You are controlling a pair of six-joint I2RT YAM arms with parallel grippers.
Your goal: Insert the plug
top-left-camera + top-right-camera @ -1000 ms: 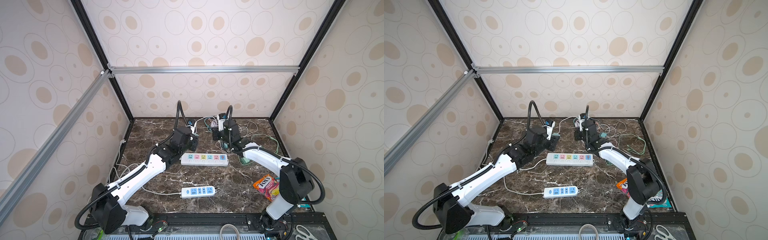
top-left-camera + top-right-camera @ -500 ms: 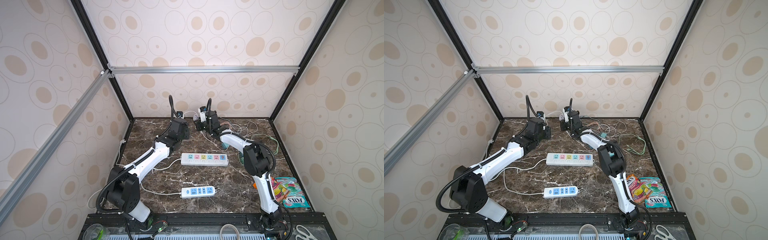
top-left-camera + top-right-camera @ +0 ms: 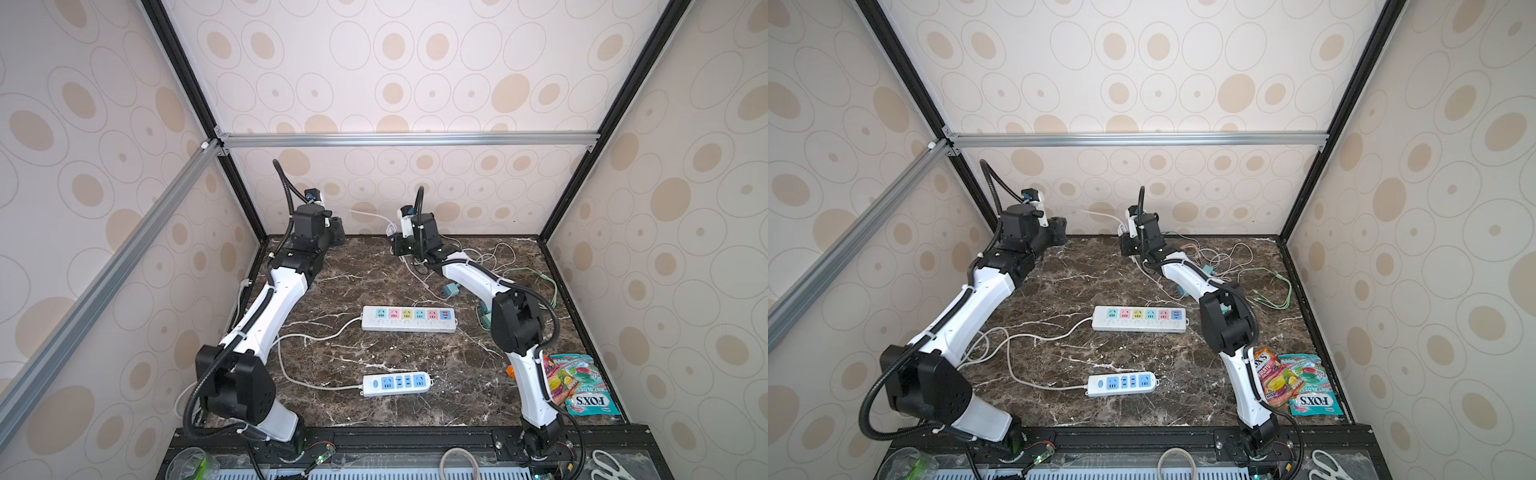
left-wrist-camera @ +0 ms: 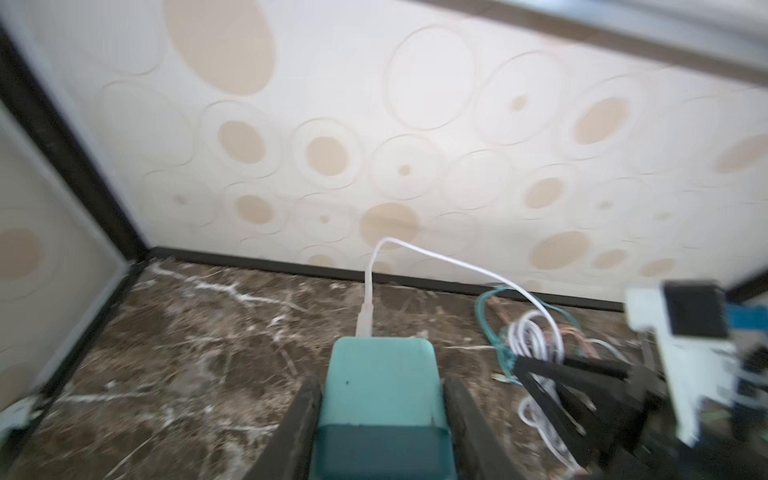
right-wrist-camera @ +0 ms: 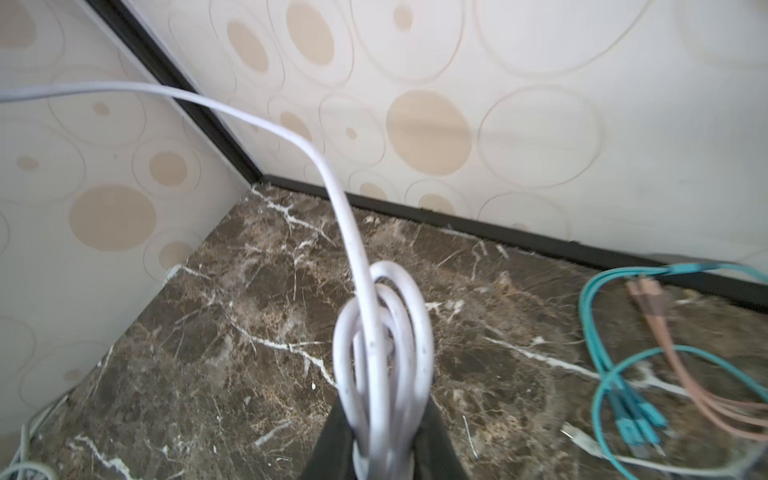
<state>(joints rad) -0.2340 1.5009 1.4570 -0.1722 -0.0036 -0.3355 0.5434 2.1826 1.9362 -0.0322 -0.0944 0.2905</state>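
I need to lower the coil before my right gripper lets go, because the white cable coil (image 3: 391,229) in my fingertips is still hanging high above the marble table.
In the left wrist view my left gripper (image 4: 382,384) is shut on a teal plug (image 4: 380,361), one black finger on each side. A white cable (image 4: 419,252) leaves the plug's far end and arcs across to my right gripper (image 5: 382,419), which is shut on a coil of that cable (image 5: 384,328). In both top views the two grippers hang above the table's back edge, left gripper (image 3: 334,232) and right gripper (image 3: 401,245), with the cable (image 3: 370,215) strung between them. The plug is hidden there. A pastel power strip (image 3: 409,319) lies mid-table and a blue-socket strip (image 3: 397,383) nearer the front.
The back wall stands right behind both grippers. Loose teal and pink cables (image 5: 623,357) lie back right, and teal adapters (image 3: 451,289) rest beside my right arm. Candy bags (image 3: 582,384) lie at the front right. The strips' cords (image 3: 316,337) run left across the marble.
Both grippers have moved back and to the left, away from the pastel strip and toward the back wall, keeping hold of the plug and the cable coil.
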